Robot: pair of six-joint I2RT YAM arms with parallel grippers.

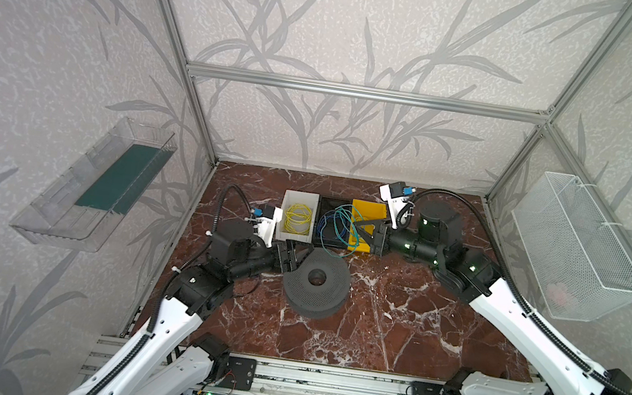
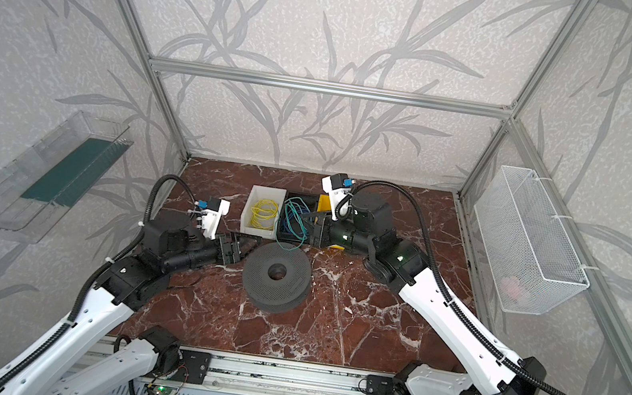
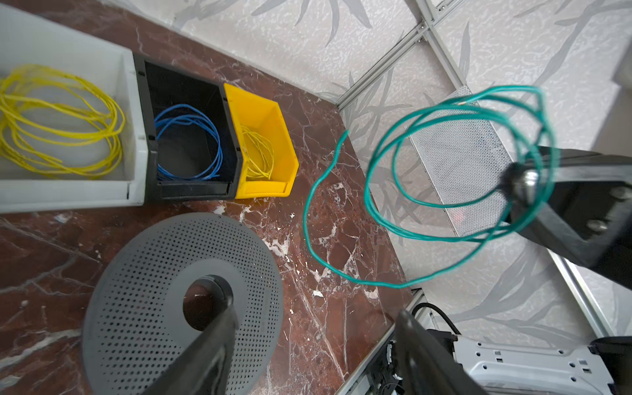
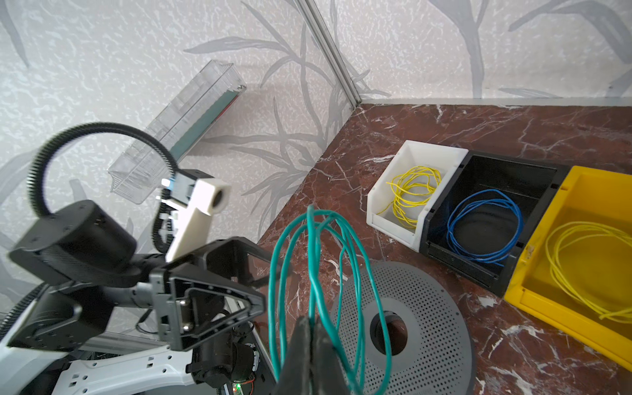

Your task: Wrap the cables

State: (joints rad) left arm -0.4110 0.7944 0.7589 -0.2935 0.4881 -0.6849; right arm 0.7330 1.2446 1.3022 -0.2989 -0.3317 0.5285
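I will reach out with my left gripper and grab the teal-green wire by its loose end near the tip, so the loops stay free to open out for wrapping.
The cables are one teal-green wire (image 1: 339,227) (image 2: 294,220) hanging in loose loops in the air in front of the bins, with a tail curving down toward the table. My right gripper (image 1: 358,229) (image 2: 305,218) (image 4: 310,321) is shut on the loops (image 4: 312,266). In the left wrist view the wire (image 3: 444,239) hangs round the right gripper's finger (image 3: 533,184). My left gripper (image 1: 303,259) (image 2: 250,249) (image 3: 316,313) is open and empty. It stands at the far left edge of the grey perforated spool (image 1: 318,287) (image 2: 273,280) (image 3: 154,273) (image 4: 427,307), apart from the wire.
A white bin (image 3: 68,195), a black bin (image 3: 191,191) and a yellow bin (image 3: 266,109) stand in a row behind the spool, holding yellow coils (image 3: 118,130) and a blue coil (image 3: 219,150). A wire basket (image 1: 576,247) hangs on the right wall, a clear tray (image 1: 98,184) on the left.
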